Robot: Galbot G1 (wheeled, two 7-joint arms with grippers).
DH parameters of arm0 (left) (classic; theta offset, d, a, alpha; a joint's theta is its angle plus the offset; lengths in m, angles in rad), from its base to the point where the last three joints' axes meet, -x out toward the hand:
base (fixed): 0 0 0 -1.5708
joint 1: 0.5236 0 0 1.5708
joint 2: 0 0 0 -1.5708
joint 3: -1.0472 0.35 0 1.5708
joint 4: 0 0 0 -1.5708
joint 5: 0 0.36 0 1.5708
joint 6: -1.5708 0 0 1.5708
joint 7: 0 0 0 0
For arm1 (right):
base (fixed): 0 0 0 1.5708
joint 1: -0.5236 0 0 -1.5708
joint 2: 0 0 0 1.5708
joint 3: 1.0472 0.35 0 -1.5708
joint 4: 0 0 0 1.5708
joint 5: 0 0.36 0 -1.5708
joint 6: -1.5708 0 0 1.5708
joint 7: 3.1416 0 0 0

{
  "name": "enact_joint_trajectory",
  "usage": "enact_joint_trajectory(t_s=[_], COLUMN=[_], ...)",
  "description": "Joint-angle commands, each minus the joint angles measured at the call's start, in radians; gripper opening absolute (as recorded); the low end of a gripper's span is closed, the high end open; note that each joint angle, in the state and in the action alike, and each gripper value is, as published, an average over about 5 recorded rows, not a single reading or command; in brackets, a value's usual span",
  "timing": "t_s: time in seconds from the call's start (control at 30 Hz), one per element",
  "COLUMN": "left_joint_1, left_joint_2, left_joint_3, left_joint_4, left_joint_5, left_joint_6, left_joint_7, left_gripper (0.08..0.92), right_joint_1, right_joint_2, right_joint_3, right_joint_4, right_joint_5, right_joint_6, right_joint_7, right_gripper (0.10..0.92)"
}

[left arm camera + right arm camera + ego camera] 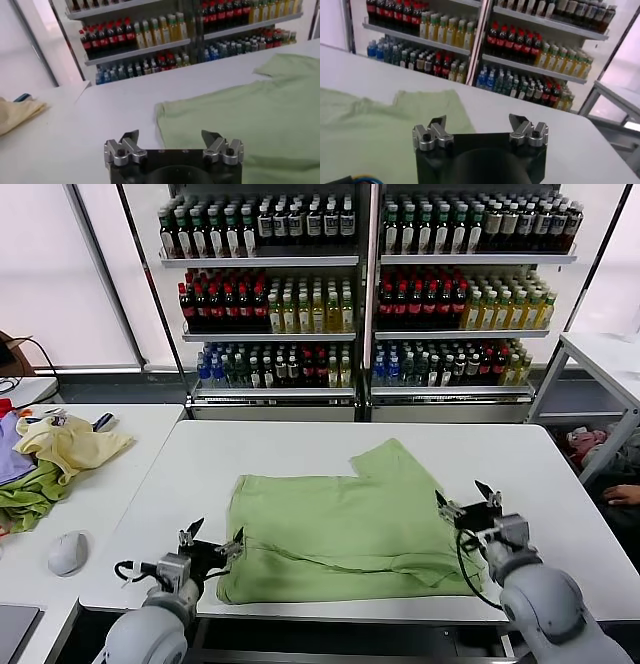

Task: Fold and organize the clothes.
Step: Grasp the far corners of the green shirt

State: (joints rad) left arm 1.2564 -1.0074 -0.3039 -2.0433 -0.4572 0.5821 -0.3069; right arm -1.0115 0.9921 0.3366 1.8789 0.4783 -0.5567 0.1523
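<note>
The left gripper next needs to hold the light green shirt by the corner of its bottom hem (243,482) (162,109), so that it can fold the shirt.
The light green shirt (345,529) lies folded over on the white table (300,454), one sleeve sticking out toward the far side. My left gripper (213,538) hovers open at the shirt's near left corner, nothing between its fingers. My right gripper (468,502) is open too, beside the shirt's right edge. The left wrist view has the shirt (250,105) ahead of the empty left gripper (172,139). Beyond the empty right gripper (479,124), the right wrist view catches the shirt (375,125) as well.
A second table on the left holds a pale yellow garment (70,446), darker green and purple clothes (25,484) and a grey mouse (68,552). Shelves of bottles (365,284) stand behind. A white frame table (600,374) is at the right.
</note>
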Motion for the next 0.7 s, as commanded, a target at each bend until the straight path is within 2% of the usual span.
enact_joint_trajectory(t_s=[0.03, 0.4, 0.7], left_joint_1=[-0.341, -0.526, -0.571], left_joint_2=[-0.007, -0.107, -0.133], left_joint_3=[0.125, 0.225, 0.242], left_joint_4=[0.272, 0.520, 0.605], left_joint_5=[-0.108, -0.119, -0.109], left_joint_6=[0.001, 0.001, 0.002], left_joint_7=[-0.012, -0.013, -0.019], left_gripper=[0.823, 0.823, 0.823], right_joint_1=[0.382, 0.607, 0.660], right_joint_2=[0.082, 0.190, 0.271], right_joint_3=[-0.185, -0.283, -0.285], right_joint_4=[-0.320, -0.625, -0.831], right_joint_5=[0.084, 0.056, -0.021], right_joint_6=[-0.019, -0.020, -0.021], right_joint_7=[0.016, -0.015, -0.030], right_gripper=[0.823, 0.823, 0.823])
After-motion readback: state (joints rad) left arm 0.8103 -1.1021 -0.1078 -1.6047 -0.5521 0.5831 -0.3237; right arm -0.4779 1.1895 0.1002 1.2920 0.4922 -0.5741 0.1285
